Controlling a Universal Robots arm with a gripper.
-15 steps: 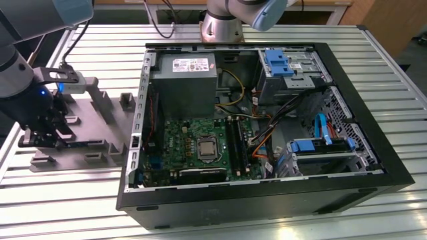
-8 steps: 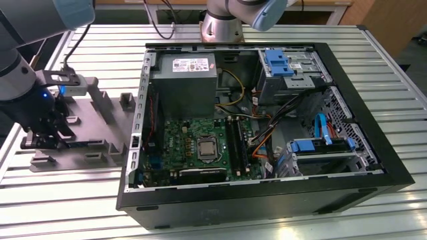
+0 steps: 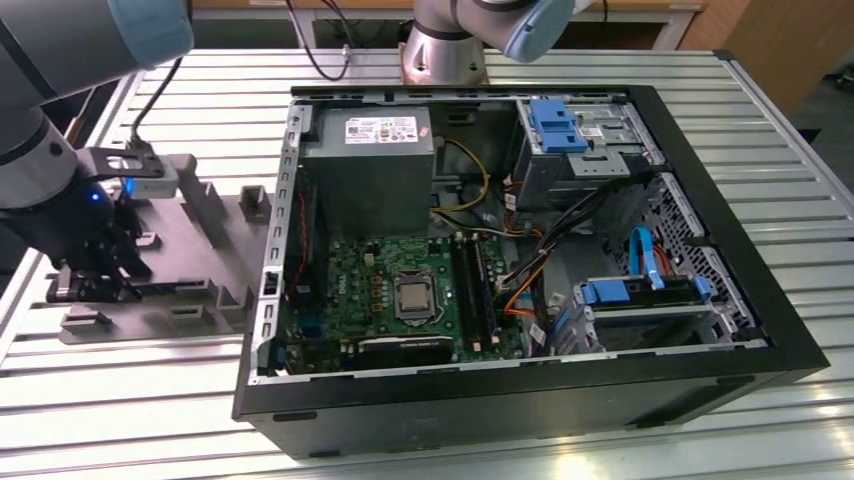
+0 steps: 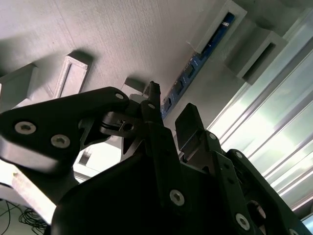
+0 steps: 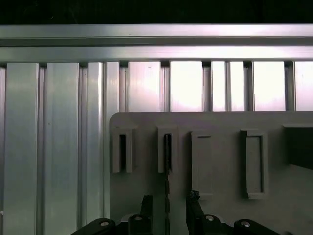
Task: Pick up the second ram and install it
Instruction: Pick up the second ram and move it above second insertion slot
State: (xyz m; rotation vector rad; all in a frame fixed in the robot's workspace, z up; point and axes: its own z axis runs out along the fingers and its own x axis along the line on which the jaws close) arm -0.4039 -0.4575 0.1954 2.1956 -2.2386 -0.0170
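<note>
My gripper takes hold of the stick by its bare part outside the slot (image 5: 167,211) next, since the sides of the holder's slot hug one end of the stick.
The second ram (image 4: 196,59), a thin dark blue stick, stands on edge in the slots of a grey holder plate (image 4: 122,39). In the first wrist view it shows edge-on as a dark line (image 5: 167,161) running down the plate (image 5: 220,147). My gripper (image 5: 168,203) is open and straddles the stick's near end, with a gap on each side of it. One black finger (image 4: 152,115) stands on either side of the stick. In the exterior view, my gripper (image 3: 96,272) is low over the holder plate (image 3: 200,250) at the exterior view's left, beside the computer case.
The open black computer case (image 3: 747,330) lies at the centre, with the green motherboard (image 3: 360,280) and long black memory slots (image 3: 474,290) inside. A grey power supply (image 3: 367,150), blue drive cages (image 3: 641,295) and loose cables crowd it. All of this rests on a slatted aluminium table (image 3: 761,130).
</note>
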